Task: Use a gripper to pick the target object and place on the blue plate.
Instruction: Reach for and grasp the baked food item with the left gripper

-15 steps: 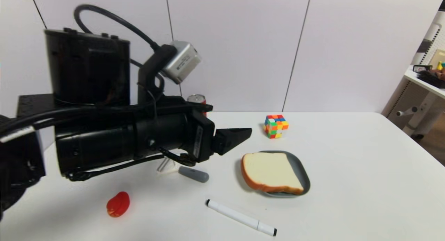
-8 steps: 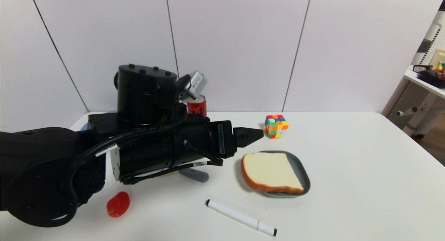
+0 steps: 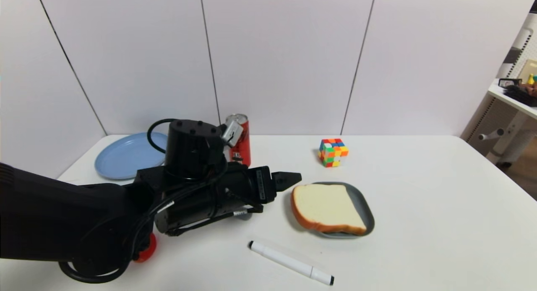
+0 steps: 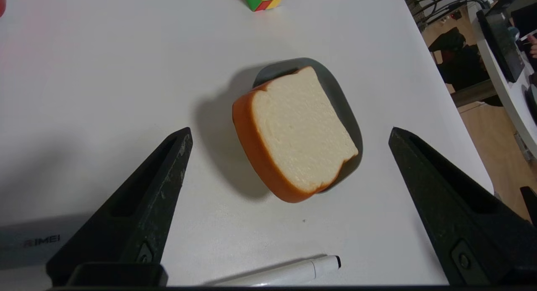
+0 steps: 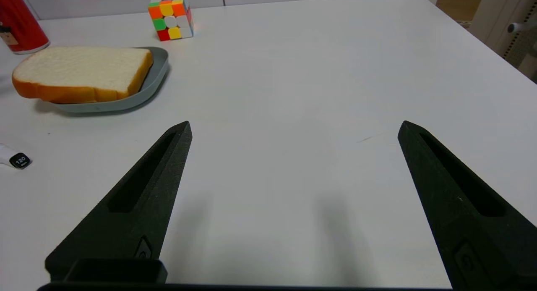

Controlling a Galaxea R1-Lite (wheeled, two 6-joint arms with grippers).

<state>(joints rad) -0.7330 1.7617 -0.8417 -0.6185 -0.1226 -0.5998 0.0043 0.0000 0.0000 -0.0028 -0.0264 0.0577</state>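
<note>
The toast slice's crust edge hangs over the tray. My left gripper should grab the toast slice by that edge next, to put it on the blue plate point(image 3: 128, 157).
A thick slice of toast bread point(image 3: 325, 208) point(image 4: 293, 133) point(image 5: 79, 72), cream face with orange-brown crust, lies on a grey-blue tray point(image 3: 361, 207) right of the table's middle. The round light-blue plate point(image 3: 126, 156) sits at the back left, bare. My left gripper point(image 3: 291, 178) point(image 4: 289, 133) hovers just left of the bread, pointing at it, jaws wide open and holding nothing. Seen only in its own wrist view, my right gripper point(image 5: 293, 129) is open over bare table, to the right of the tray.
A red can point(image 3: 241, 140) stands behind the left arm. A colour cube point(image 3: 333, 152) sits at the back. A white marker point(image 3: 291, 262) lies near the front edge. A red object point(image 3: 147, 247) peeks from under the arm. A side desk point(image 3: 514, 100) is far right.
The left arm has dropped lower and drawn away from the camera, uncovering the blue plate and the can. Its open gripper tip now sits close beside the bread's left edge.
</note>
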